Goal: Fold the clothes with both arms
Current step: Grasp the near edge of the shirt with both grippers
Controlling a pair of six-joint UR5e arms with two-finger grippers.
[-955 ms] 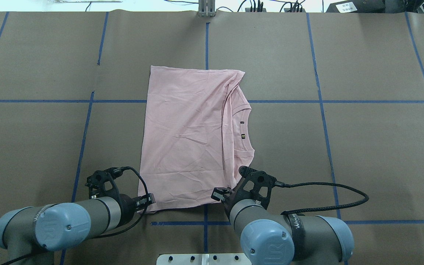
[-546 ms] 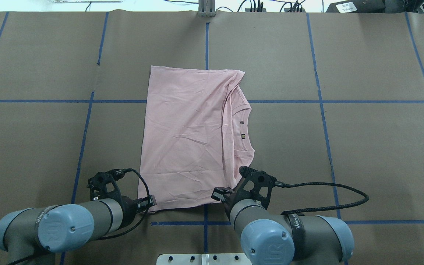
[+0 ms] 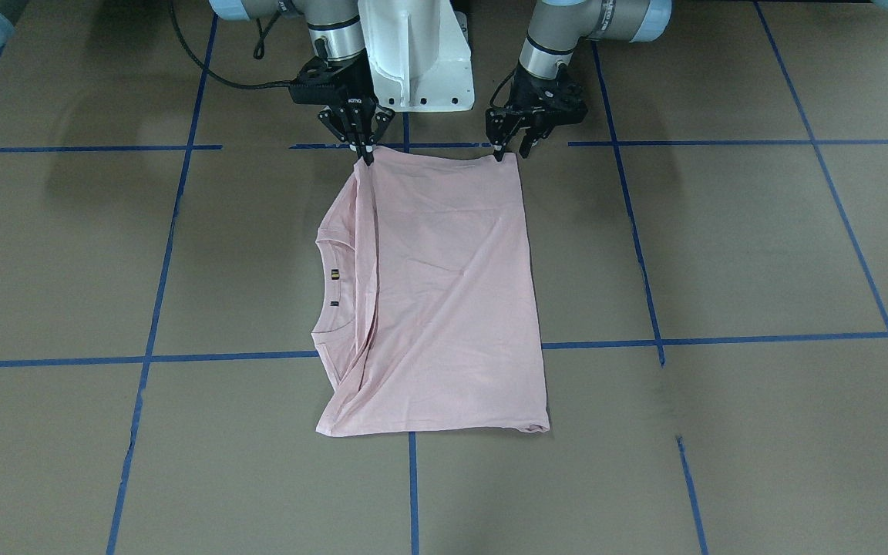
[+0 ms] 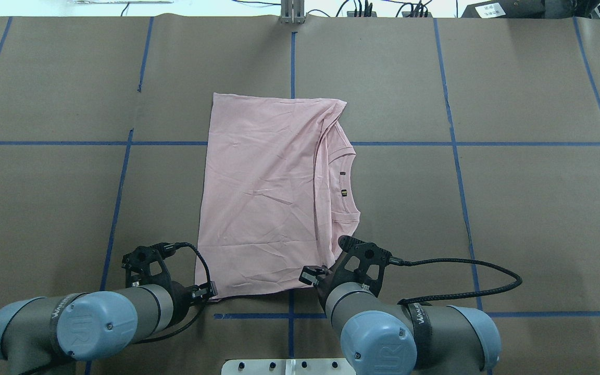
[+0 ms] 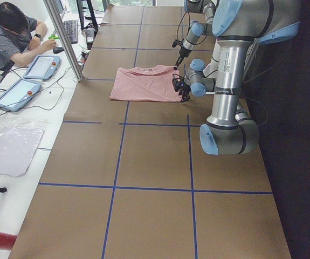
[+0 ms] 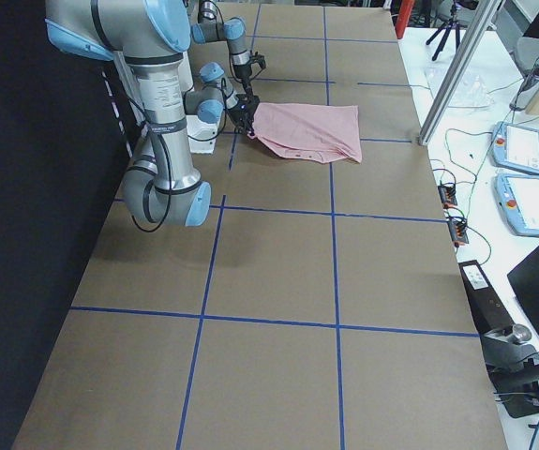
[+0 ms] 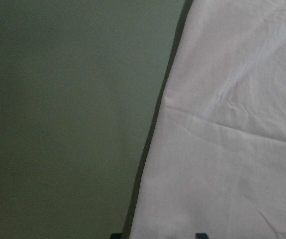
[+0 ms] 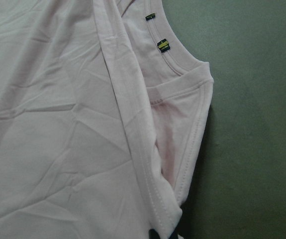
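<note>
I will fold the T-shirt in half along its length, so my left gripper will next grab it by its plain corner (image 3: 511, 163) across from the ribbed neck (image 3: 329, 288).
The pale pink T-shirt (image 4: 263, 198) lies flat on the brown table, folded lengthwise, plain back up, ribbed neck (image 4: 344, 179) on the robot's right. It also shows in the front-facing view (image 3: 444, 293). My left gripper (image 4: 207, 292) is at the shirt's near left corner. In the front-facing view its fingers (image 3: 511, 153) stand apart, open, with the shirt's edge between the tips (image 7: 157, 236). My right gripper (image 4: 310, 275) is shut on the near right corner (image 3: 367, 158); the wrist view shows its tips (image 8: 163, 234) close together on the hem. The dog print is hidden.
The white pedestal (image 3: 413, 54) stands just behind both grippers. Blue tape lines (image 4: 291, 312) cross the brown table cover. An operator (image 5: 9, 32) sits with tablets (image 5: 41, 67) beyond the far edge, next to an aluminium post (image 5: 63, 38).
My left gripper has shifted slightly back toward the robot, along the shirt's near left corner. The right gripper and the shirt have not moved.
</note>
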